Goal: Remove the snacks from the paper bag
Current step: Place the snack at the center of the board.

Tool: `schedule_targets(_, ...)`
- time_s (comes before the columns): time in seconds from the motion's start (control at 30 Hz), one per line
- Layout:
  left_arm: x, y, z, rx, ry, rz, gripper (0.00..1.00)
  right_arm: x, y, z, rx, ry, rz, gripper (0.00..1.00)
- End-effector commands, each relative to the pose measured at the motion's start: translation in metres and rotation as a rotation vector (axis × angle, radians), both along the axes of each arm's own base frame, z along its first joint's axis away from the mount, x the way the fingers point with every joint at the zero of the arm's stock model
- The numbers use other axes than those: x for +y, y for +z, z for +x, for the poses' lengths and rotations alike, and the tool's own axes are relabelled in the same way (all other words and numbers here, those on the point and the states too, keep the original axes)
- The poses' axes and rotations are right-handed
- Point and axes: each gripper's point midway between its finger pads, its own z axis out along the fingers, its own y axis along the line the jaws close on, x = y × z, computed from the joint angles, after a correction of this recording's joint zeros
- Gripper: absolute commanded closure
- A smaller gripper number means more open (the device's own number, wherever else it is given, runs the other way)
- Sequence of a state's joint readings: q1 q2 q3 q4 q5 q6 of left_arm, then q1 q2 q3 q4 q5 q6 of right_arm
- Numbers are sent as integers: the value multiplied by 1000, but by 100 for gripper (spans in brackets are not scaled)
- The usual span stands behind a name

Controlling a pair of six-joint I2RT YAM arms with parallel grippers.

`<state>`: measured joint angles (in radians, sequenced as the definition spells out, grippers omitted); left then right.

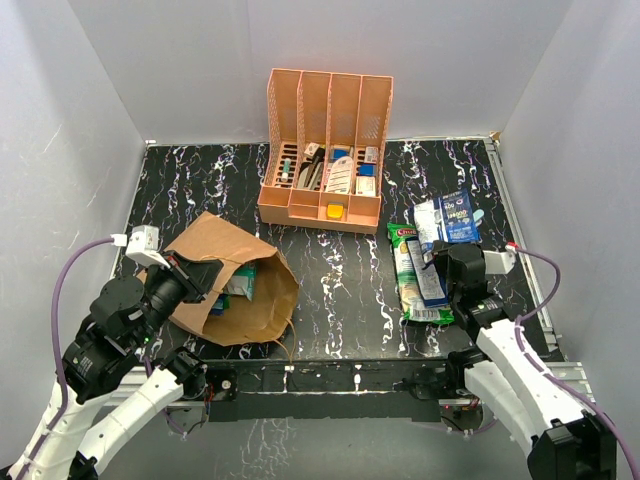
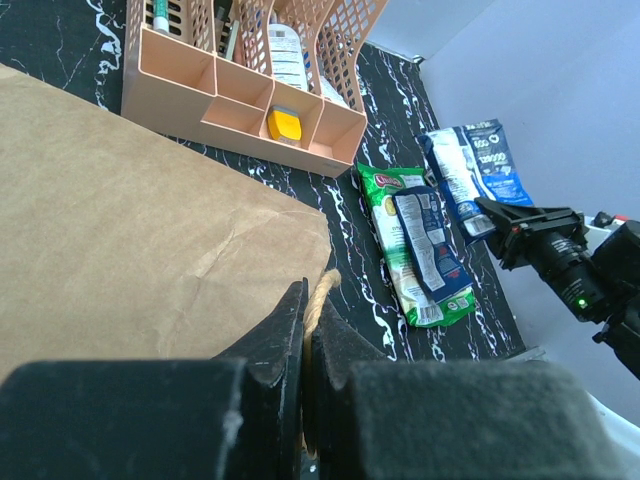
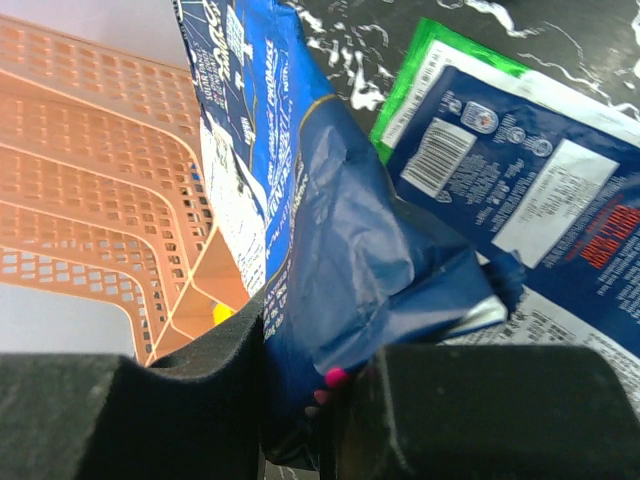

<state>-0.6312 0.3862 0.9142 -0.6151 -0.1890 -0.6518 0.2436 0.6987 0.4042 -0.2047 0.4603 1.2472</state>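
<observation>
The blue-and-white packet [image 1: 455,218] slants up from my fingers above the dark blue packet [image 1: 428,280]. My right gripper keeps holding the blue-and-white packet from here until I lower it flat.
The brown paper bag [image 1: 205,240] lies on its side at the left, mouth toward the middle, with teal and green snack packets [image 1: 238,286] showing inside. My left gripper [image 1: 212,277] is at the mouth, shut on the bag's twisted cord handle [image 2: 322,292]; the bag's side [image 2: 130,230] fills the left part of the left wrist view. At the right, a dark blue packet [image 1: 428,280] lies on a green packet [image 1: 407,262]. My right gripper [image 1: 438,256] is shut on the near end of a blue-and-white packet [image 1: 455,218], seen close in the right wrist view [image 3: 320,220] between my fingers [image 3: 320,345].
An orange slotted organiser [image 1: 325,150] with stationery stands at the back centre, also in the left wrist view [image 2: 250,90]. The bag's second cord handle [image 1: 286,345] hangs at the table's front edge. Grey walls close in three sides.
</observation>
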Motion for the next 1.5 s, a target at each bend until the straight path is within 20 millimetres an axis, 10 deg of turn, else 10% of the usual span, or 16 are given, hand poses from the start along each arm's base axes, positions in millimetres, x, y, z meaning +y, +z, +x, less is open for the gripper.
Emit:
schedule_targets(0.0,2,8,-1,-19,4,1,100,1,6,9,-75,-1,98,93)
schedule_targets(0.47,-2,6,0,-6,-9,-7,100,-4,-94,-24,78,-11,235,93)
schedule_targets(0.83,-4,5,1,-3,-11,-12,100,5,-52,-30,-42,88,206,93)
schedule_targets(1.23,-6,6,-1,10,-20,-19,100,10,-90,-38,49,38,333,92)
schedule_targets(1.47,-4,9,-2,-7,-16,-32,100,20,-114,-62,293,91,304,56)
